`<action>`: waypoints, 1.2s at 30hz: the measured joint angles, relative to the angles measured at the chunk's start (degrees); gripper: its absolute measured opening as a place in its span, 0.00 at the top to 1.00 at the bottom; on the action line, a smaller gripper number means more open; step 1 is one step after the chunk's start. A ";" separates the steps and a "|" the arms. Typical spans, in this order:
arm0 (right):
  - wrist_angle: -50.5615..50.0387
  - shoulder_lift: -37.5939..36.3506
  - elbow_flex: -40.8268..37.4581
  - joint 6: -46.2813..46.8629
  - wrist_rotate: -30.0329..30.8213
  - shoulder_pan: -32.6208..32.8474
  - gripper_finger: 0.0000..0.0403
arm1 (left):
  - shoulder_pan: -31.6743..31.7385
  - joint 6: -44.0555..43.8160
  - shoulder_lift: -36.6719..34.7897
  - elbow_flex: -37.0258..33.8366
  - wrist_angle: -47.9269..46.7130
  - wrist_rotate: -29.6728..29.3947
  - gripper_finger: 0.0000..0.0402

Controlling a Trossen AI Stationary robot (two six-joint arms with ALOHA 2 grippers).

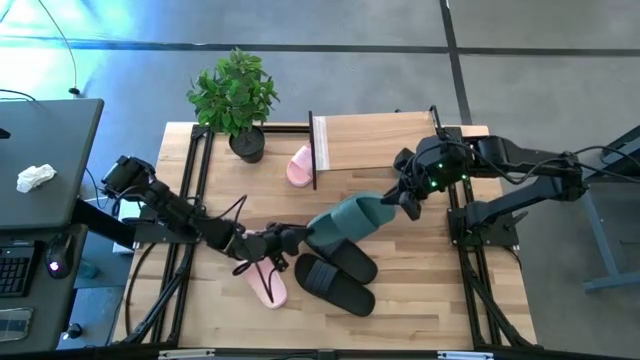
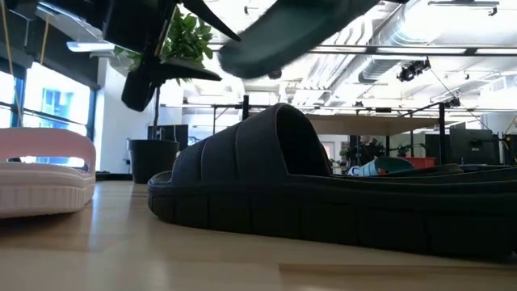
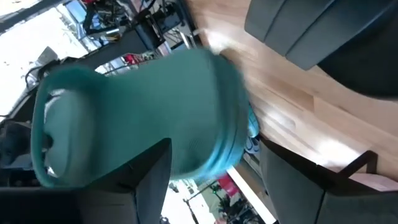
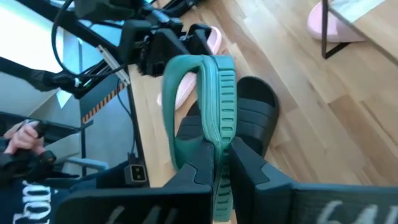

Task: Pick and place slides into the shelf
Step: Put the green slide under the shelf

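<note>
My left gripper is to take hold of the teal green slide by its heel end (image 1: pixel 322 231) next, so that the slide can then go strap-first into the shelf (image 1: pixel 385 140).
A teal green slide (image 1: pixel 350 220) hangs in the air over the table's middle, between my two grippers. My right gripper (image 1: pixel 408 203) is shut on its right end. My left gripper (image 1: pixel 295 238) stands open at its left end, and that end (image 3: pixel 155 112) sits between the spread fingers. Two black slides (image 1: pixel 340 275) lie sole-down on the table just below it. One pale pink slide (image 1: pixel 266 283) lies near the left gripper, and another (image 1: pixel 299 166) lies at the left end of the shelf (image 1: pixel 385 140). My right gripper pinches the teal slide's sole (image 4: pixel 221 155) between its two fingers, at the end nearest that arm. The fingers come from the table's right, slanting down. The slide is lifted clear and turned on its edge, its strap (image 4: pixel 177 106) bulging to one side. My left gripper has one finger (image 3: pixel 146 180) close against the slide's other end; whether it touches I cannot tell. The other finger (image 3: pixel 292 180) stands apart from it.
A potted plant (image 1: pixel 238 100) stands at the table's far left corner, beside the shelf. Black frame rails run along the table's left and right sides. In the low view a black slide (image 2: pixel 323 194) fills the foreground.
</note>
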 joint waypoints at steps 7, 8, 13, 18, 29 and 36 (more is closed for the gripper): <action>0.45 0.00 0.00 0.04 -0.58 0.00 1.00 | 0.77 0.02 -0.01 0.00 0.05 3.05 0.46; 0.62 0.00 0.00 0.10 -0.68 0.00 1.00 | 0.98 0.00 0.00 0.00 0.02 3.53 0.47; 2.55 -0.02 0.00 0.52 -0.71 0.00 1.00 | 1.09 1.46 0.63 -0.04 2.17 6.30 0.50; 3.23 -0.02 0.02 1.17 -1.08 0.00 1.00 | 1.80 2.49 1.34 0.00 4.55 8.64 0.51; 2.36 -0.07 0.07 1.51 -0.80 0.02 1.00 | 2.47 3.05 3.43 0.00 10.03 9.96 0.61; 0.64 -0.02 0.07 1.51 1.10 0.00 1.00 | 1.99 2.34 3.39 0.02 9.84 10.28 0.87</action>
